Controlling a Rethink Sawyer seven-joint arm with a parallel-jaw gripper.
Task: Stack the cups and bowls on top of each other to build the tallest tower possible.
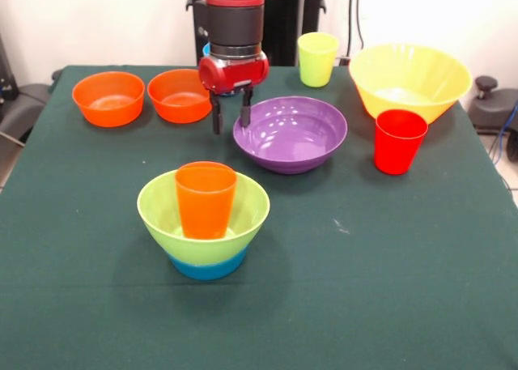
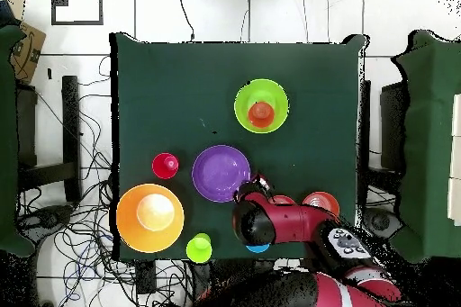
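Observation:
My open fingers are much narrower than the purple bowl. My gripper should next pick the bowl up by its thin rim (image 1: 235,130) to stack it.
The tower stands at the table's near middle: a lime green bowl (image 1: 162,208) sits on a small blue bowl (image 1: 207,266), with the orange cup (image 1: 205,200) upright inside it. From overhead the green bowl (image 2: 243,96) holds the orange cup (image 2: 261,114). My gripper (image 1: 231,116) is open and empty. It hangs just above the cloth between the right small orange bowl (image 1: 180,95) and the purple bowl (image 1: 291,135), by the purple bowl's left rim. It also shows in the overhead view (image 2: 257,183) beside the purple bowl (image 2: 216,173).
A second small orange bowl (image 1: 108,97) is at the far left. The yellow-green cup (image 1: 317,58), large yellow bowl (image 1: 410,78) and red cup (image 1: 400,141) stand at the right. A bit of light blue cup (image 2: 258,248) shows under the arm.

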